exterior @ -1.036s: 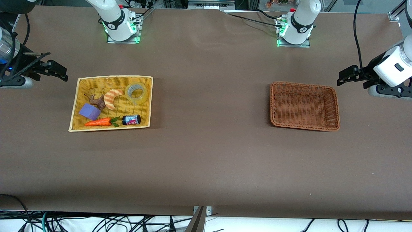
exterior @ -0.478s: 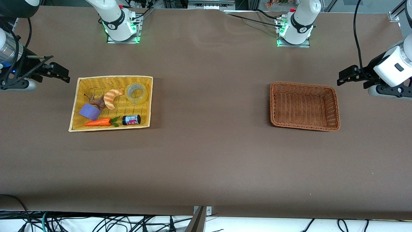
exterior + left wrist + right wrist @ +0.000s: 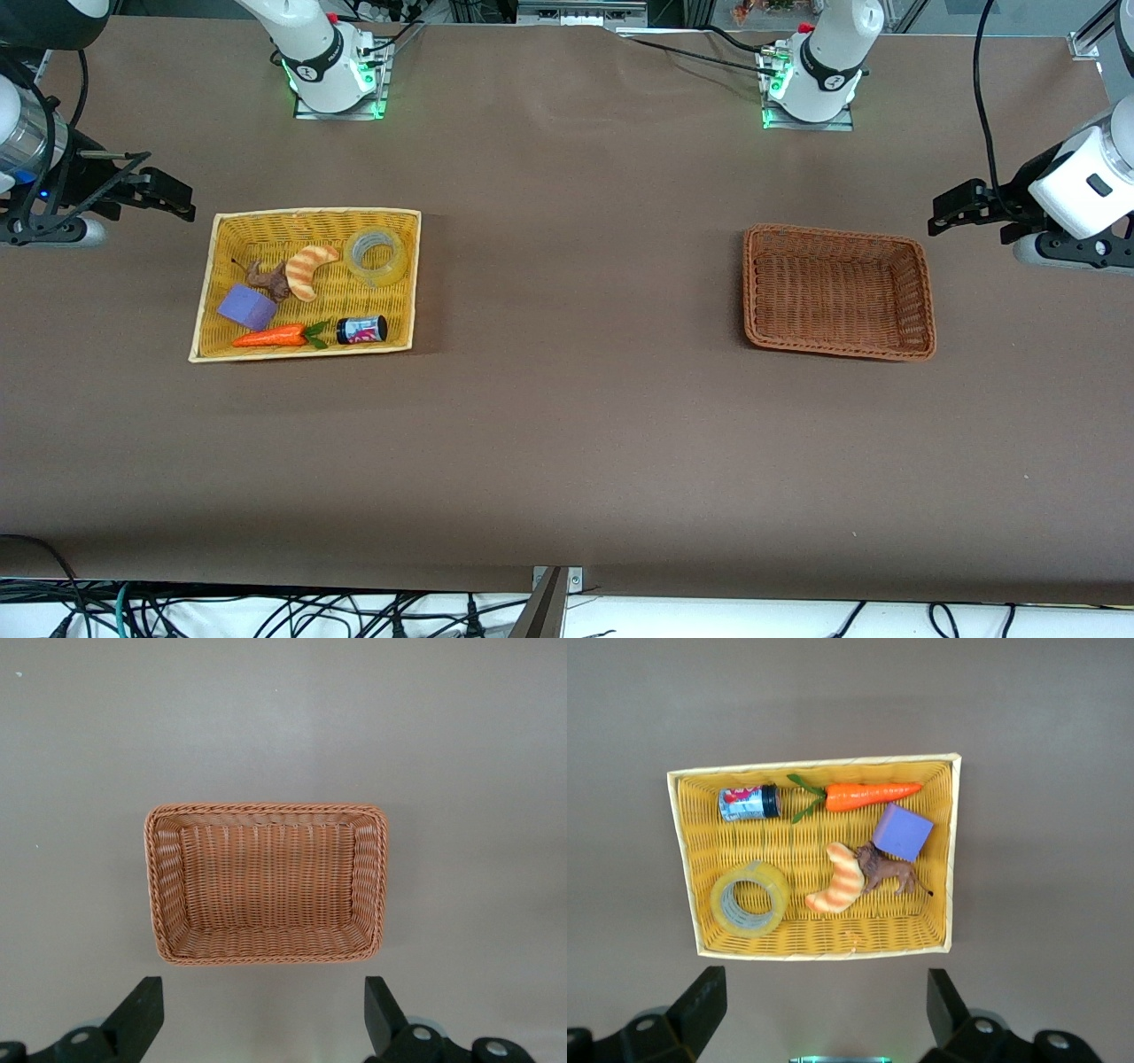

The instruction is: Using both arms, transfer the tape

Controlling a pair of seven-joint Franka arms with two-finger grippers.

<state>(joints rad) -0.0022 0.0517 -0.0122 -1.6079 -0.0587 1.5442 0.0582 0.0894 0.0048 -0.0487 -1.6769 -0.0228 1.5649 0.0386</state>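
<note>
The robot's right gripper will next grab the tape by its ring wall (image 3: 374, 233) (image 3: 755, 924), so that it can pass the tape across to the left gripper.
The tape (image 3: 395, 266), a translucent pale-yellow ring, lies flat in a corner of the yellow basket (image 3: 310, 213), the corner toward the robots' bases and the table's middle. It also shows in the right wrist view (image 3: 778, 895). My right gripper (image 3: 182, 206) is open and empty in the air, over bare table just outside the yellow basket at the right arm's end; in its own view (image 3: 824, 992) its jaws stand wide apart. My left gripper (image 3: 941, 213) is open and empty over bare table beside the brown basket (image 3: 921, 292); it waits, its jaws (image 3: 263, 1001) wide.
The yellow basket also holds a croissant (image 3: 308, 270), a purple block (image 3: 247, 307), a carrot (image 3: 273, 337), a small black can (image 3: 361, 330) and a brown toy animal (image 3: 266, 277). The brown basket (image 3: 266, 811) holds nothing. The table between the baskets is bare.
My right gripper has shifted a little toward the yellow basket. The left arm and the objects have not moved.
</note>
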